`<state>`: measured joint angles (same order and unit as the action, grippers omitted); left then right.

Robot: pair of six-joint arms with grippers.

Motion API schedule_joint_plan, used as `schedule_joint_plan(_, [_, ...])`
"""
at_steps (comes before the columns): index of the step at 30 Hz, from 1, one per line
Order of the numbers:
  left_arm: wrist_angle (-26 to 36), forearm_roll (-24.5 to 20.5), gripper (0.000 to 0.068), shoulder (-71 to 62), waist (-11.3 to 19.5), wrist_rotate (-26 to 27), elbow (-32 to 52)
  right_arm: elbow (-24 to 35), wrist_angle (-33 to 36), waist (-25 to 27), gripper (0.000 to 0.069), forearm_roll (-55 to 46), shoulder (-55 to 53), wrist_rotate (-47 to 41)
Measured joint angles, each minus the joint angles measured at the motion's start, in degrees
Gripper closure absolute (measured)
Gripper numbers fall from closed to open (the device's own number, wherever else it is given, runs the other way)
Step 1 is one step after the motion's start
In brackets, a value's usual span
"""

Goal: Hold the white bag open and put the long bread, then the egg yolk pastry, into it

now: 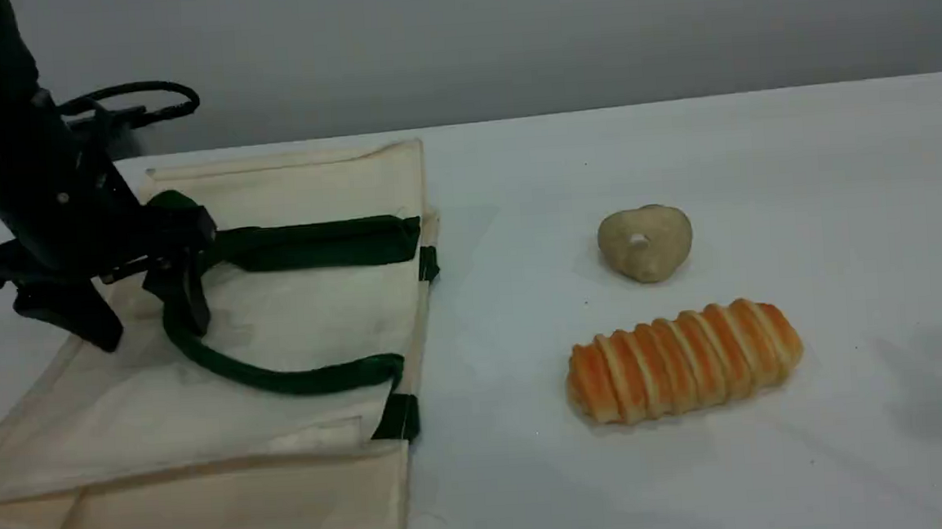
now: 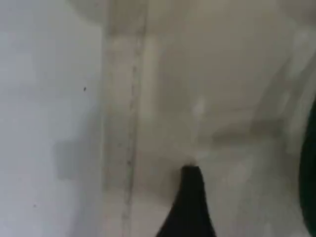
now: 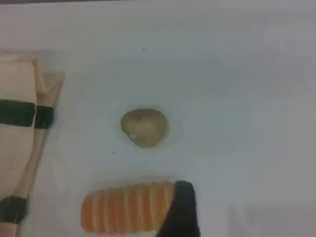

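Note:
My left gripper should next grab the white bag by its dark green handle, at the handle's bend point(image 1: 176, 323), to lift the white bag's opening point(image 1: 423, 311) open.
The white bag point(image 1: 295, 324) lies flat on the table's left, its mouth toward the right and its dark green handles point(image 1: 306, 243) resting on the cloth. My left gripper point(image 1: 150, 329) stands low over the bag, open, with the nearer handle loop point(image 1: 282, 381) passing under its right finger. The left wrist view shows bag cloth point(image 2: 222, 98) and one dark fingertip point(image 2: 190, 197). The egg yolk pastry point(image 1: 645, 241) and the long bread point(image 1: 684, 359) lie on the table to the bag's right. In the right wrist view, my right gripper's fingertip point(image 3: 180, 207) overlaps the long bread's point(image 3: 126, 207) right end, below the egg yolk pastry point(image 3: 144, 127); nothing is held.
The white table point(image 1: 759, 157) reaches a grey wall at the back. Black cables point(image 1: 134, 97) loop behind the left arm. The bag's mouth edge point(image 3: 39, 118) shows at the left of the right wrist view.

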<state>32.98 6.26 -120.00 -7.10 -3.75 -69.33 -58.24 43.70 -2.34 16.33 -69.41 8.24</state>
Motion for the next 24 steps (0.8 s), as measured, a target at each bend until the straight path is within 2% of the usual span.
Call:
schedule_joint_plan(3, [0.5,0.0,0.0247,0.0,0.0,0.1,0.0,0.0,0.0,0.0,0.0105,0.0,0.0,0.0])
schedule_joint_plan(9, [0.7,-0.1,0.0584,0.0,0.0,0.4,0.0,0.0,0.1,0.0,0.0105,0.0,0.0,0.0])
schedule_joint_plan(16, [3.2,-0.2,0.0598,0.1,0.0,1.5,-2.0,0.0,0.1,0.0,0.0105,0.0,0.0,0.0])
schedule_joint_plan(24, [18.0,0.1,0.0598,0.1,0.0,5.5,-13.2,0.0,0.0,0.0,0.0105,0.0,0.0,0.0])
